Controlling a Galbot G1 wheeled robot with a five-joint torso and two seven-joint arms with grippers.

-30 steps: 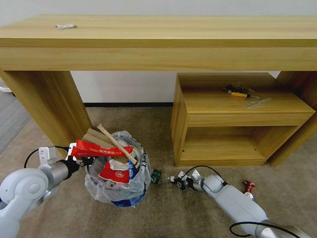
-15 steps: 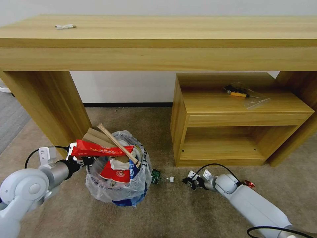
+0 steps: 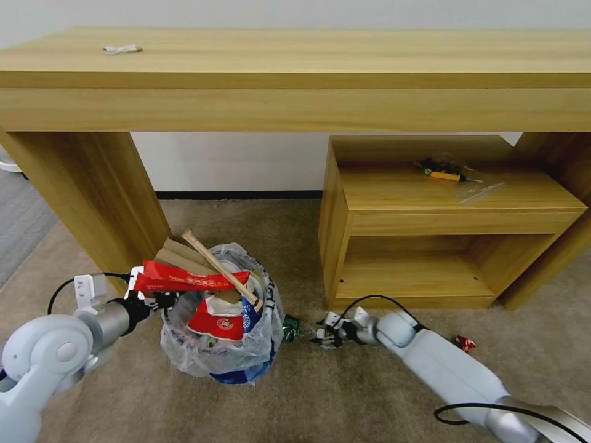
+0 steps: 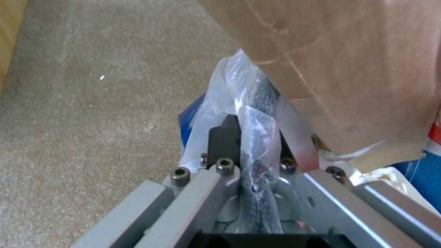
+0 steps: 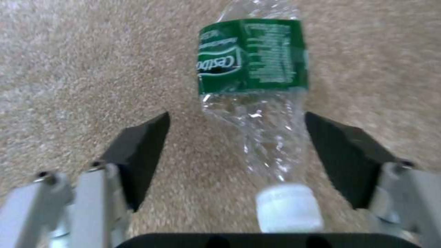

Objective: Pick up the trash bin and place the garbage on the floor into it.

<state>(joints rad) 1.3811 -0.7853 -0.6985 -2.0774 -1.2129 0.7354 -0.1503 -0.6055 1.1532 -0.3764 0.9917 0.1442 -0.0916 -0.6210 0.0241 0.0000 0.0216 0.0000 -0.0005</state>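
Next, my right gripper grabs the bottle by the narrow neck beside the white cap (image 5: 288, 210), since the bottle's crushed body spreads wide at the green label.
The trash bin (image 3: 237, 369), blue with a crinkly plastic liner, stands on the beige floor (image 3: 308, 400), packed with garbage: a red wrapper (image 3: 188, 280), a stick (image 3: 215, 267), cardboard (image 3: 175, 252) and a red-white cup (image 3: 220, 324). My left gripper (image 3: 161, 301) is shut on the bin's rim and liner (image 4: 250, 113). Just right of the bin lies a small clear bottle (image 3: 293, 327) with a green label (image 5: 253, 57). My right gripper (image 3: 323, 336) (image 5: 236, 120) is open, its fingers on either side of the bottle's neck and white cap (image 5: 288, 210). A red can (image 3: 465, 343) lies further right.
A long wooden desk (image 3: 295, 67) spans the back, its leg (image 3: 92, 191) close behind the bin. A low wooden shelf unit (image 3: 455, 227) stands behind my right arm, with a black-yellow item in a clear bag (image 3: 452, 173) on top. Grey carpet (image 3: 18, 215) borders the left.
My right gripper, drawn back to the right half a second ago, has moved left so that its open fingers straddle the bottle's neck. The left arm and the bin have stayed put.
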